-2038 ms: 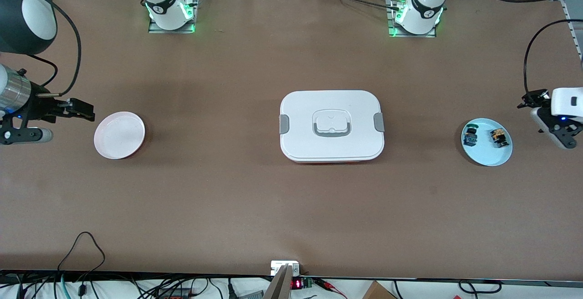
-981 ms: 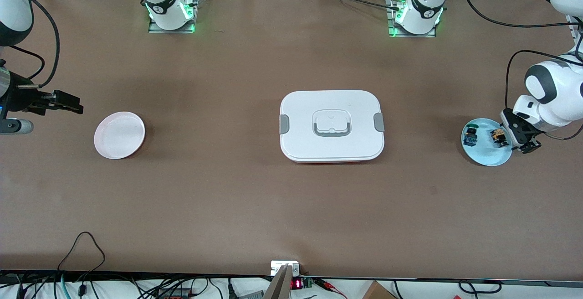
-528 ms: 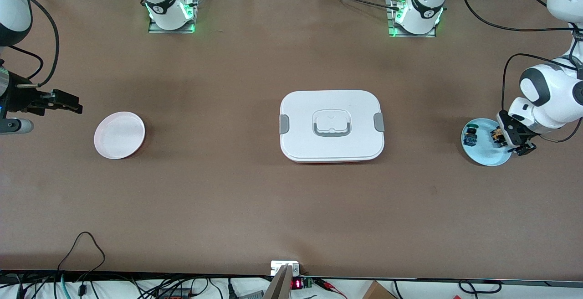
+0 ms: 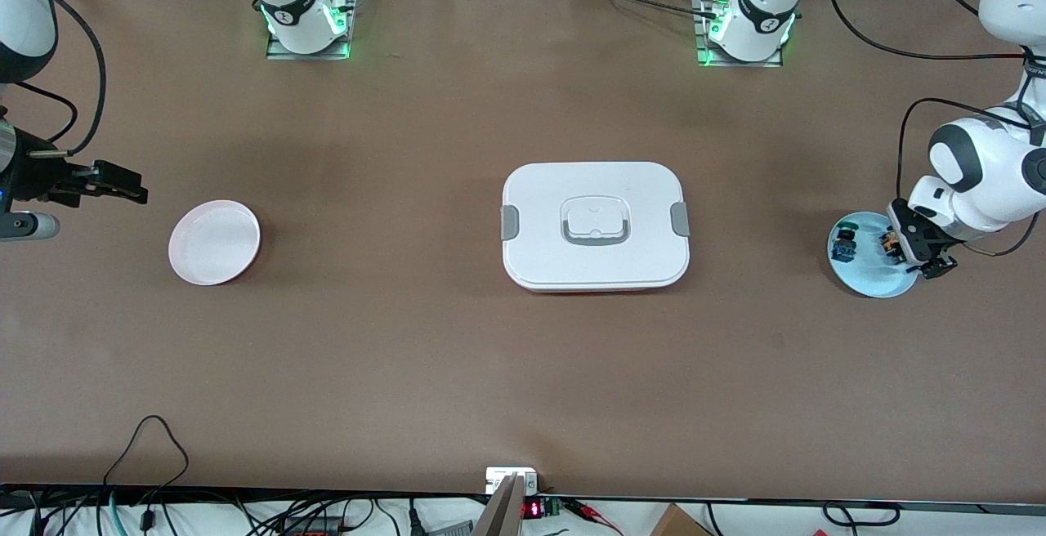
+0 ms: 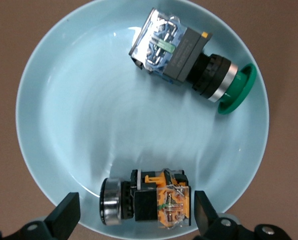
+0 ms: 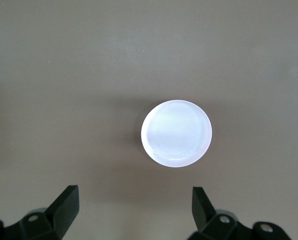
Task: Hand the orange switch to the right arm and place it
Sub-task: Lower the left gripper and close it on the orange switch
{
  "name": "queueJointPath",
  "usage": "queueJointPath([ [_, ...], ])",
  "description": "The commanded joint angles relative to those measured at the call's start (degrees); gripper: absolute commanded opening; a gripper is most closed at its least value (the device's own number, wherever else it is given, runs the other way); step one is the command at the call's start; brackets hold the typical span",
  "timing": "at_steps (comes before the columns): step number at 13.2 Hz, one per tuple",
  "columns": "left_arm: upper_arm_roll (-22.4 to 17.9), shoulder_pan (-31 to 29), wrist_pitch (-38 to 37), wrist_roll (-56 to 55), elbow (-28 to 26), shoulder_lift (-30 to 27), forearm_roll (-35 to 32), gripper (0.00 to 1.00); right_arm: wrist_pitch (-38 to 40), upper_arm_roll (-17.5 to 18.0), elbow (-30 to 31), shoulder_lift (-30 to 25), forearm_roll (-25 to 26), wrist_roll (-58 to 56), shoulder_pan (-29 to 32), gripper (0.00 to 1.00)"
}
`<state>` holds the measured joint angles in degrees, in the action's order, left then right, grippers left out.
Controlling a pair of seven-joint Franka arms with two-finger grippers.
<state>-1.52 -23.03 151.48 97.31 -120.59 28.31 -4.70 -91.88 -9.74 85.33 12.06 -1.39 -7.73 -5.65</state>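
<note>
My left gripper closes on the switch next, since its fingers stand beside both ends of the orange switch [image 4: 889,242] and it is time to close.
The orange switch [image 5: 149,202] lies on its side on the light blue plate [image 5: 88,115], near the rim, with its silver ring and black body showing. My left gripper [image 5: 136,216] is open and low over the plate. One black fingertip stands on each side of the switch with a gap at both ends. In the front view the left gripper [image 4: 922,248] hides part of the orange switch [image 4: 889,242] on the blue plate [image 4: 870,279]. My right gripper [image 4: 122,183] hangs open and empty at the right arm's end of the table, beside the pale pink plate [image 4: 214,242].
A green-capped switch [image 5: 189,55] with a blue body lies on the same blue plate [image 4: 843,243]. A white lidded box [image 4: 595,225] sits mid-table. In the right wrist view the pink plate [image 6: 176,132] shows ahead of the open right gripper [image 6: 133,207].
The left arm swung in over the blue plate and came down until its open fingers straddle the orange switch. The right gripper drew back a little toward the table's end, then held still.
</note>
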Motion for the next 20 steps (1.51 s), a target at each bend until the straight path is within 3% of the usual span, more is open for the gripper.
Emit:
queueJointPath([
  [1,0.81,-1.23,0.93,1.22,0.1,0.61,-0.83,1.0,0.04,0.25,0.18,-0.19,-0.11,-1.06,0.29,1.0],
  [6,0.82,-1.14,0.93,1.22,0.1,0.69,-0.74,0.97,0.03,0.25,0.1,-0.28,-0.11,-1.06,0.2,1.0],
  [11,1.61,-1.14,0.84,2.7,0.27,0.96,-0.75,0.55,-0.05,0.25,0.1,-0.1,-0.02,-1.06,0.12,1.0],
  [13,1.61,-1.14,0.84,3.68,0.45,1.22,-0.74,0.31,-0.05,0.25,0.1,-0.1,-0.02,-1.15,0.38,1.0],
  [15,1.61,-1.22,0.84,3.68,0.71,1.22,-0.74,0.02,-0.05,0.25,0.1,-0.1,-0.02,-1.15,0.47,1.0],
  [20,2.05,-1.23,-2.4,3.77,1.41,-0.7,-0.48,0.0,-0.05,-0.01,0.01,-0.28,-0.37,-0.97,0.64,1.0],
])
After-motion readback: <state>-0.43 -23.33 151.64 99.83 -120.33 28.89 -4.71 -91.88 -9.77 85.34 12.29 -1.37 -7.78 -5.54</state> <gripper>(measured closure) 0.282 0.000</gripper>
